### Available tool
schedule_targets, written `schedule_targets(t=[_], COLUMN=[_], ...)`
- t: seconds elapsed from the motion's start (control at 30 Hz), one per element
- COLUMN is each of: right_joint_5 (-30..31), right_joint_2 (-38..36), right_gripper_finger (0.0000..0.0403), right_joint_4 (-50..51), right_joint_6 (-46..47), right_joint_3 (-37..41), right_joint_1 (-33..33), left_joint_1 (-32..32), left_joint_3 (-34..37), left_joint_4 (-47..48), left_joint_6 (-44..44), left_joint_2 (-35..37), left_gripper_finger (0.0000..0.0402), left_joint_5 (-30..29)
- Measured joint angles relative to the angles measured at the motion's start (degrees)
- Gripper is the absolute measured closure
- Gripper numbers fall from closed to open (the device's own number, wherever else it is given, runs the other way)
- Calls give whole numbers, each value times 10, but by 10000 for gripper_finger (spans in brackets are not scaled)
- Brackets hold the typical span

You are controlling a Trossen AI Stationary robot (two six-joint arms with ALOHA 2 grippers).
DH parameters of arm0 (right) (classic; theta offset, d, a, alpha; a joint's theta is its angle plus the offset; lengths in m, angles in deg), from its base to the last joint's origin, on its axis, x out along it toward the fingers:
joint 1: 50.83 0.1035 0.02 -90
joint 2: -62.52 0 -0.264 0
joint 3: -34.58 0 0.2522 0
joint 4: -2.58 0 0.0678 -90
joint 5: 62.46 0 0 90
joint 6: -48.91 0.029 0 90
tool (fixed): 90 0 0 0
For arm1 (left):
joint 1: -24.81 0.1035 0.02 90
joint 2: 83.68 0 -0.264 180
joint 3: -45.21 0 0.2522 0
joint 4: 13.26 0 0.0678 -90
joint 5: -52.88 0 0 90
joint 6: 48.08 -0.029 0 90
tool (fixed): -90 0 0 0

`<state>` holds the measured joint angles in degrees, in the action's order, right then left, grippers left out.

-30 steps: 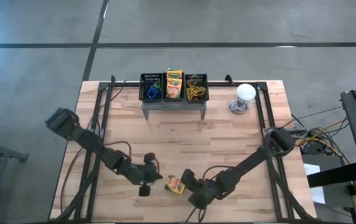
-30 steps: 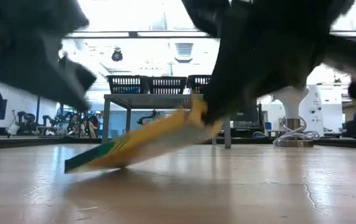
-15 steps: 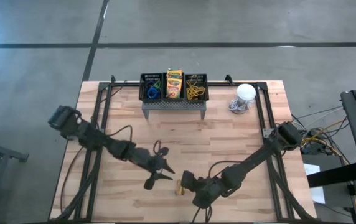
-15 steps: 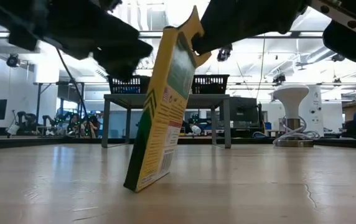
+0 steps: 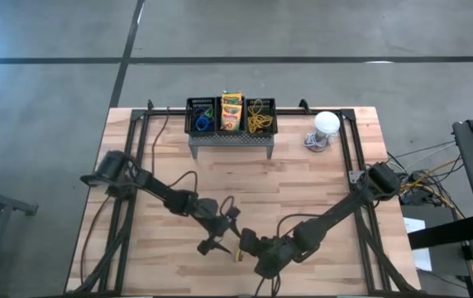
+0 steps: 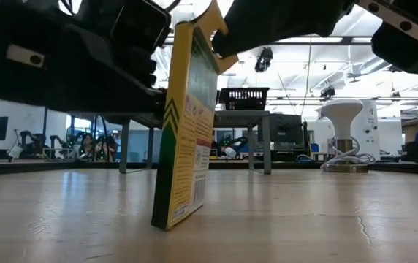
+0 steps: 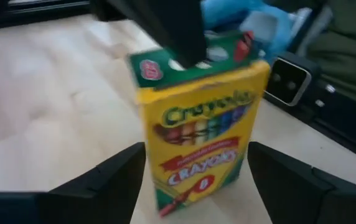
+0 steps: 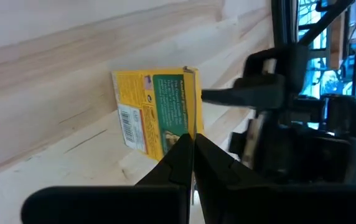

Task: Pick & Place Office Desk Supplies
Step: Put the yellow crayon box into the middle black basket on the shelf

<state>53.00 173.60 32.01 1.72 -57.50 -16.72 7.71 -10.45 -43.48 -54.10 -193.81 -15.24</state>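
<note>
The left gripper grabs the crayon box by its printed body below the box's flap [image 5: 238, 256] [image 7: 200, 146] next, to put the crayons in the middle bin.
A yellow-and-green crayon box [image 5: 238, 251] stands upright on its bottom end near the table's front edge, and my right gripper [image 5: 249, 243] is shut on its top. My left gripper [image 7: 195, 152] is open at the box's left. In the left wrist view its fingers stand on either side of the box's printed face [image 7: 200, 134] with gaps. At the far side three black mesh bins sit on a grey stand [image 5: 231, 139]. The left bin [image 5: 201, 117] holds blue and green loops, the middle one two more crayon boxes [image 5: 231, 111], and the right bin [image 5: 260, 117] yellow loops. My right gripper pinches the flap at the box's green top end [image 8: 189, 121] between its two shut fingers. The fingers slant down on it from above and from the table's right. The box stands upright under the hold, its bottom end [image 6: 171, 216] on the table.
A white round-topped object [image 5: 326, 124] stands at the far right with a cable beside it. Black frame rails [image 5: 134, 157] run along both sides of the table. Bare wood [image 5: 245, 178] lies between the stand and the grippers.
My right gripper has tipped the crayon box up from a low slant until it stands on its bottom end. My left gripper has moved toward the table's right, up to the box, and has opened around it.
</note>
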Motion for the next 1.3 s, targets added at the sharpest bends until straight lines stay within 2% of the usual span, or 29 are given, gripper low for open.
schedule_targets(t=[0.23, 0.33, 0.43, 0.67, 0.83, 1.03, 1.17, 1.3], right_joint_5=[-3, -6, -6, -7, -46, -49, -49, -29], right_joint_2=[0, 0, 0, 0, 0, 0, 0, -7], right_gripper_finger=[394, 394, 394, 394, 394, 389, 355, 306], right_joint_4=[-16, -18, -22, -26, -26, -27, -24, -19], right_joint_6=[-8, -10, -10, 10, 26, 39, 32, 20], right_joint_3=[0, 0, 1, 3, 7, 11, 9, 0], right_joint_1=[0, 0, 0, -2, -10, -14, -14, -6], left_joint_1=[0, 0, 0, 0, -1, 0, -1, -1], left_joint_3=[-44, -52, -60, -63, -63, -63, -63, -63], left_joint_4=[3, 6, 6, 5, 5, 4, 10, 15], left_joint_6=[-59, -79, -91, -92, -90, -90, -91, -84], left_joint_2=[-40, -43, -44, -45, -45, -45, -45, -44], left_gripper_finger=[124, 134, 146, 192, 250, 329, 372, 375], left_joint_5=[75, 122, 144, 128, 102, 98, 100, 97])
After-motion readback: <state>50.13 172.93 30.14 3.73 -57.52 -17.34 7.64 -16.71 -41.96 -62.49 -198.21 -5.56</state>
